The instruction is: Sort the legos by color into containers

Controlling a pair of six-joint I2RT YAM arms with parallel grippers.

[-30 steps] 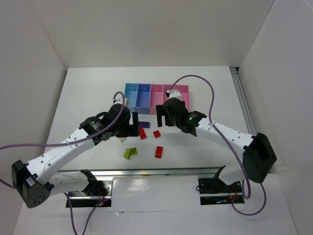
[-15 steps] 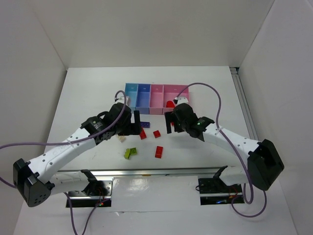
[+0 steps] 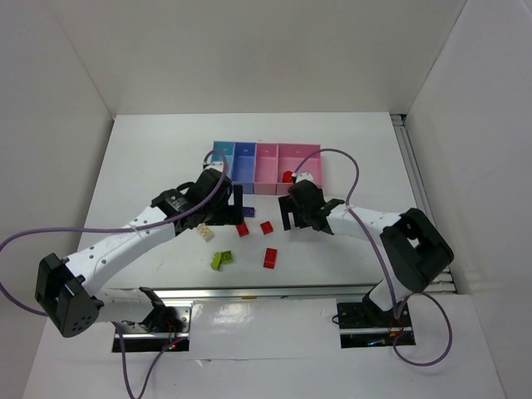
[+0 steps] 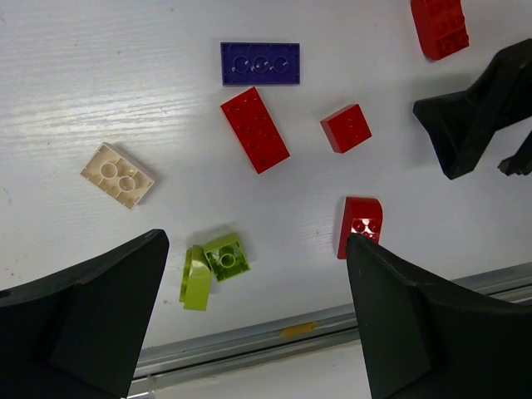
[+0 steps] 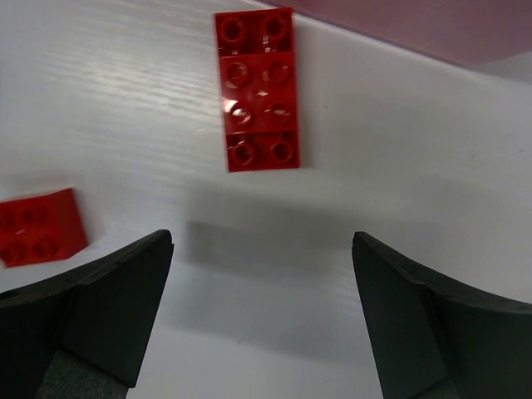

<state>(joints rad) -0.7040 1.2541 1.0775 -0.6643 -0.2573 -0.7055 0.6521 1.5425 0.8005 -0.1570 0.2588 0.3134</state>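
I would leave the red lego on the tabletop if I lifted my right gripper now, because my open fingers are short of the lego by the side of the pink tray.
The left wrist view shows a dark blue lego [image 4: 260, 63], a long red one [image 4: 254, 129], a small red one [image 4: 346, 128], a rounded red one [image 4: 360, 226], a beige one [image 4: 117, 175] and a lime green one [image 4: 213, 268] on the white table. My left gripper [image 4: 256, 241] is open and empty above them [image 3: 237, 202]. My right gripper [image 5: 262, 241] is open and empty [image 3: 290, 218], just short of a red two-by-four lego [image 5: 258, 87] by a pink tray wall [image 5: 416, 25]. The containers [image 3: 266, 150] stand behind. A red lego [image 3: 288, 176] shows at the wider pink tray's [image 3: 309, 151] near left.
The right gripper's black fingers [image 4: 470, 116] show at the right of the left wrist view. A metal rail [image 3: 266, 293] runs along the table's near edge. White walls close in the left, back and right.
My right gripper has drawn back from over the wider pink tray and come down near the table. A red lego now shows at that tray. My left gripper has shifted slightly right.
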